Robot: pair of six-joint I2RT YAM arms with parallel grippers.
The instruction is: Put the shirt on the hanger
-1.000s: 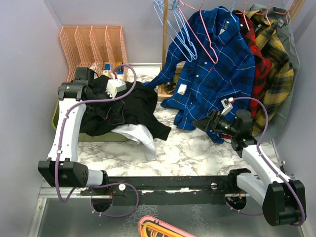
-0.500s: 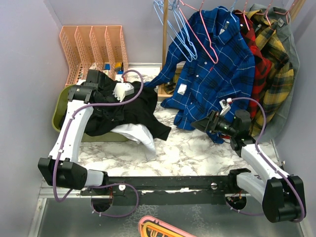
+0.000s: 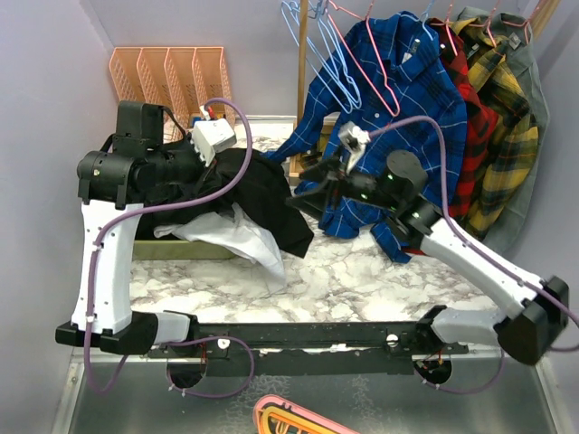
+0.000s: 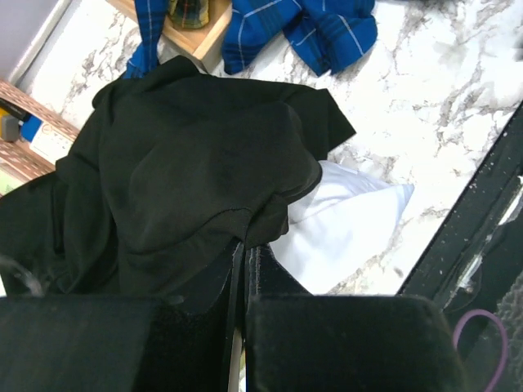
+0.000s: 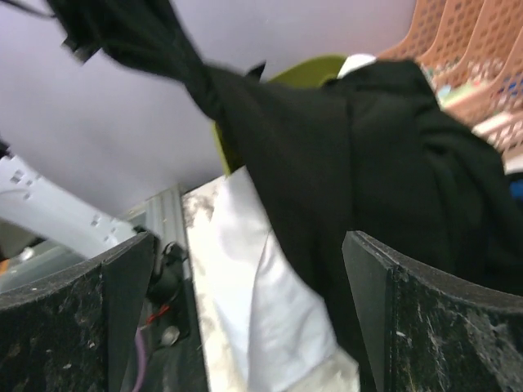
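The robot's right gripper next needs to grab the black shirt by its draped fold (image 3: 261,188) beside the left gripper, away from the bin (image 3: 184,249), to spread the shirt for hanging.
The black shirt (image 3: 262,192) hangs bunched from my left gripper (image 3: 187,168), which is raised over the green bin. In the left wrist view the left gripper (image 4: 245,247) is shut on a fold of the shirt (image 4: 188,155), its jaws pressed together. My right gripper (image 3: 304,188) is open just right of the shirt's hanging edge. In its wrist view the shirt (image 5: 368,155) drapes ahead of the right gripper (image 5: 249,273), nothing between the fingers (image 5: 122,282). The pink hanger (image 3: 391,107) hangs on the rack at the back, in front of a blue plaid shirt.
A white garment (image 3: 246,240) lies under the black shirt, spilling from the green bin (image 3: 194,246). Orange plastic baskets (image 3: 172,80) stand at the back left. Light blue hangers (image 3: 312,50), a wooden post (image 3: 302,81) and plaid shirts (image 3: 412,117) fill the back right.
My left gripper closed on the black shirt and lifted it up from the bin. My right arm swung left from the plaid shirts to the black shirt's edge, still open.
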